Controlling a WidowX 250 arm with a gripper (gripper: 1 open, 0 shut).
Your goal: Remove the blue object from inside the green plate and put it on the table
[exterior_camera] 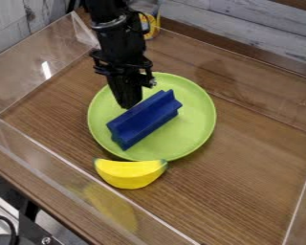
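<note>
My gripper's fingers are shut above the blue block (145,119) in the green plate (198,124). They reopen next, then go down and close on the block.
The blue object (142,119) lies diagonally inside the green plate (198,124), which rests on the wooden table (245,172). My black gripper (126,98) hangs from above at the plate's left side, its tip just beside the block's upper-left edge. Its fingers are pressed together into a narrow point with nothing visible between them. I cannot tell whether the tip touches the block.
A yellow banana-shaped toy (130,171) lies on the table just in front of the plate's near rim. Clear acrylic walls (28,86) border the table on the left, front and right. Bare wood stretches to the right of the plate.
</note>
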